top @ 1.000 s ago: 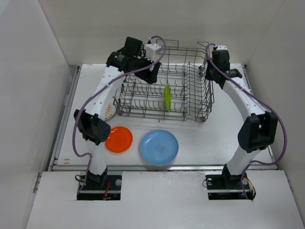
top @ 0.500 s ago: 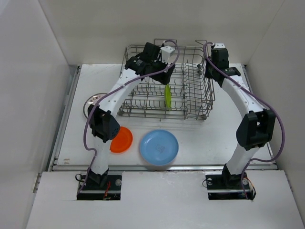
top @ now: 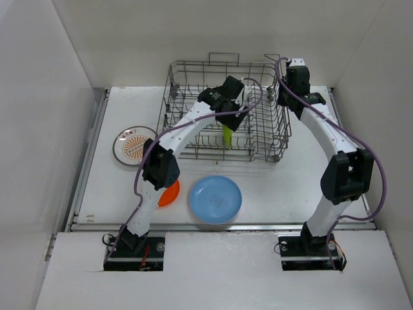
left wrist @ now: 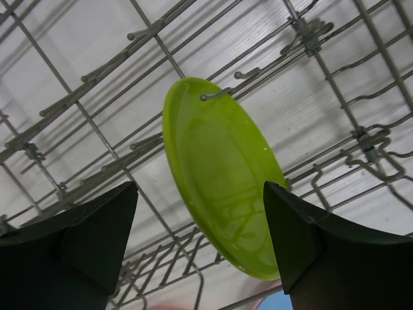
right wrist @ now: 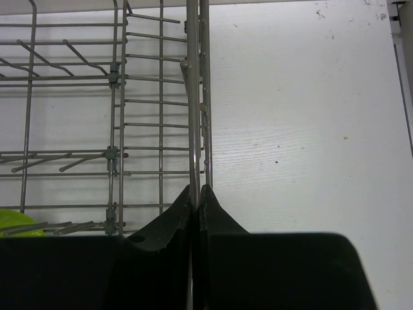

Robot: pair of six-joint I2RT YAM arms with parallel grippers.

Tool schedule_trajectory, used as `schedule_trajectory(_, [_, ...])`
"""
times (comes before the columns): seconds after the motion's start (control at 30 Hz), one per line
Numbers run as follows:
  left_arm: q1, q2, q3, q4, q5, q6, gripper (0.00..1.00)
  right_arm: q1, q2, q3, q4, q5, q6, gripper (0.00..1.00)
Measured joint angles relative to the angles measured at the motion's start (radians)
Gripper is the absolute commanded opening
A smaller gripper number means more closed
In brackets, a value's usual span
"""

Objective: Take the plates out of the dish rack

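My left gripper should close on the plate's rim now. The lime green plate's rim (top: 226, 132) (left wrist: 199, 216) is between the open fingers, so they would catch it if they closed now.
A lime green plate (top: 227, 135) stands on edge between the tines of the grey wire dish rack (top: 193, 64). My left gripper (top: 234, 120) hovers just above it, open. In the left wrist view the green plate (left wrist: 219, 174) shows between and beyond the two fingers (left wrist: 103, 226), which touch nothing. My right gripper (top: 284, 95) is at the rack's right wall. The right wrist view shows that gripper (right wrist: 195, 194) shut on the upright rim wire of the rack (right wrist: 193, 97). A blue plate (top: 215, 199), an orange plate (top: 170, 194) and a white sunburst plate (top: 134, 144) lie flat on the table.
The orange plate is partly hidden behind my left arm's elbow (top: 161, 169). White walls close in the table on the left, right and back. The rack's tall wire sides (top: 281, 132) surround the left gripper.
My left arm swung right from the rack's far left corner to above the green plate, its jaws widening. The sunburst plate came into view. The right arm stayed put.
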Motion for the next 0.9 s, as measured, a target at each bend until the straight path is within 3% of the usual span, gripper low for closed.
schedule_trajectory(0.1, [0.000,0.000,0.000,-0.018,-0.022,-0.001,0.52,0.000,-0.003,-0.005,0.005,0.000,0.000,0.00])
schedule_trajectory(0.13, [0.000,0.000,0.000,-0.026,-0.024,-0.004,0.33,0.000,-0.003,-0.005,0.005,0.000,0.000,0.00])
schedule_trajectory(0.27, [-0.005,0.000,0.000,-0.015,-0.022,-0.058,0.02,0.000,-0.005,-0.009,0.009,0.000,0.000,0.00])
schedule_trajectory(0.43, [-0.001,0.000,0.000,-0.014,-0.065,-0.146,0.00,0.004,-0.011,-0.019,0.021,0.003,0.003,0.00])
schedule_trajectory(0.9, [0.009,-0.080,0.006,0.084,-0.092,-0.053,0.00,0.006,-0.011,-0.021,0.025,0.016,-0.007,0.00])
